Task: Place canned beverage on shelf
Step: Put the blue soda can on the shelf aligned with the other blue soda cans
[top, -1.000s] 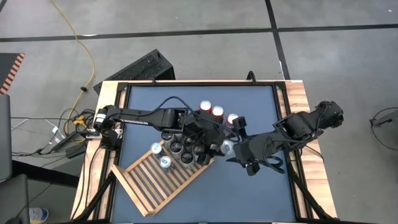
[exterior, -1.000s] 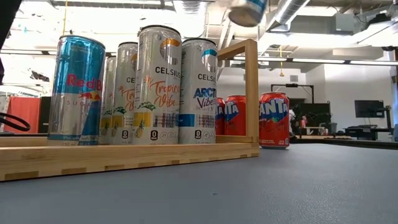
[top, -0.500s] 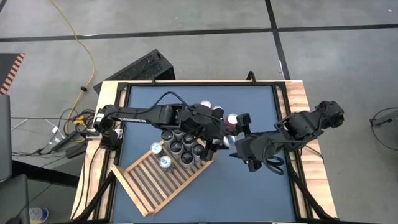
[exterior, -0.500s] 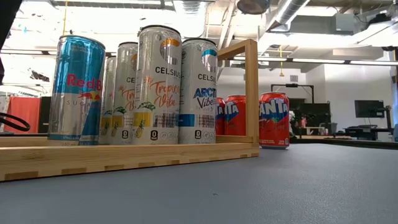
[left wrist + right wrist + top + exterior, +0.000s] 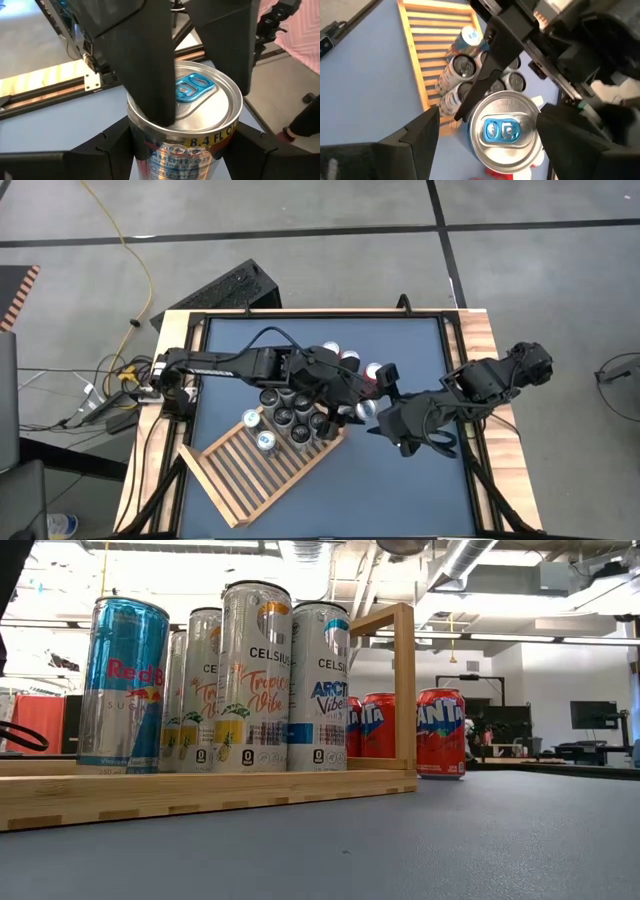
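Observation:
The left gripper's fingers already cover the can's lower side, so the right gripper will grab the can by its free top end [image 5: 367, 409] next.
A slim silver can with a blue tab [image 5: 186, 91] hangs in the air above the table's middle [image 5: 366, 409], a little right of the shelf's far corner. My left gripper [image 5: 182, 150] is shut on it. My right gripper [image 5: 490, 142] is open and faces the can's top [image 5: 502, 131], with a finger on either side of its top end; I cannot tell whether they touch. The shelf [image 5: 255, 475], a slatted wooden rack, lies flat at the near left. Several tall cans [image 5: 292, 418] stand on its far corner. My left gripper pinches the can's side wall [image 5: 150, 147] between its two fingers [image 5: 112, 150], below the top rim. It comes from the table's left, slanting a little down. The can is lifted clear of the table, and its top is turned toward the right arm.
Red Fanta cans [image 5: 345, 360] stand on the blue mat just beyond the shelf's far corner, under the left arm. The shelf's upright wooden frame [image 5: 403, 680] rises beside the tall cans. Bare mat [image 5: 400, 490] lies at the near right.
My left gripper has gone up a little with the can. In the low view the can climbs until only its bottom edge shows at the top. My right gripper has stayed in place and rolled about its own axis around the can's top.

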Motion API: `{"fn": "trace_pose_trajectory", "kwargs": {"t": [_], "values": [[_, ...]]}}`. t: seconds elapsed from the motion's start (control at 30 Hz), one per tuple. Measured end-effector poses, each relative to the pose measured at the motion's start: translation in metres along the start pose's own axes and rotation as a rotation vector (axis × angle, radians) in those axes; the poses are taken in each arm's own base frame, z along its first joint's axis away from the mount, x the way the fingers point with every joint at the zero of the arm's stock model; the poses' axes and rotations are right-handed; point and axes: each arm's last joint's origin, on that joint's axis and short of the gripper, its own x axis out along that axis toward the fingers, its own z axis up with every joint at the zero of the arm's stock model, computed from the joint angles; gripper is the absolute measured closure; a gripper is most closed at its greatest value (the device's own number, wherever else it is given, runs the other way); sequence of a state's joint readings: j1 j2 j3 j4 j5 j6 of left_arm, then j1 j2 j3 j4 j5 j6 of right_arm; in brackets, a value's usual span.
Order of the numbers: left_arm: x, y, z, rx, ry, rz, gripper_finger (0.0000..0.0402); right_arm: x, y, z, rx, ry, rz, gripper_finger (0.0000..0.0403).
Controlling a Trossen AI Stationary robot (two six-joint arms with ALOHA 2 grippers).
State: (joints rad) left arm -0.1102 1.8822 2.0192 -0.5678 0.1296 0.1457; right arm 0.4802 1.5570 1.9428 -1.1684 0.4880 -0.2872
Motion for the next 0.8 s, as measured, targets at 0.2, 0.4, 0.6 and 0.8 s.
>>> {"fn": "trace_pose_trajectory", "kwargs": {"t": [0.2,0.4,0.6,0.8], "values": [[0.002,-0.004,-0.001,-0.004,0.015,-0.009,0.0175,-0.001,-0.001,0.002,-0.027,-0.008,-0.047,0.0083],[0.002,-0.004,-0.001,-0.005,0.01,-0.011,0.0175,0.003,-0.005,0.0,-0.004,-0.007,0.003,0.0083],[0.002,-0.005,-0.001,-0.006,0.005,-0.047,0.0175,0.007,-0.003,-0.001,0.002,-0.026,0.097,0.0083],[0.002,-0.005,-0.001,-0.008,0.003,-0.055,0.0175,0.012,-0.002,-0.002,-0.001,-0.013,0.097,0.0083]]}}
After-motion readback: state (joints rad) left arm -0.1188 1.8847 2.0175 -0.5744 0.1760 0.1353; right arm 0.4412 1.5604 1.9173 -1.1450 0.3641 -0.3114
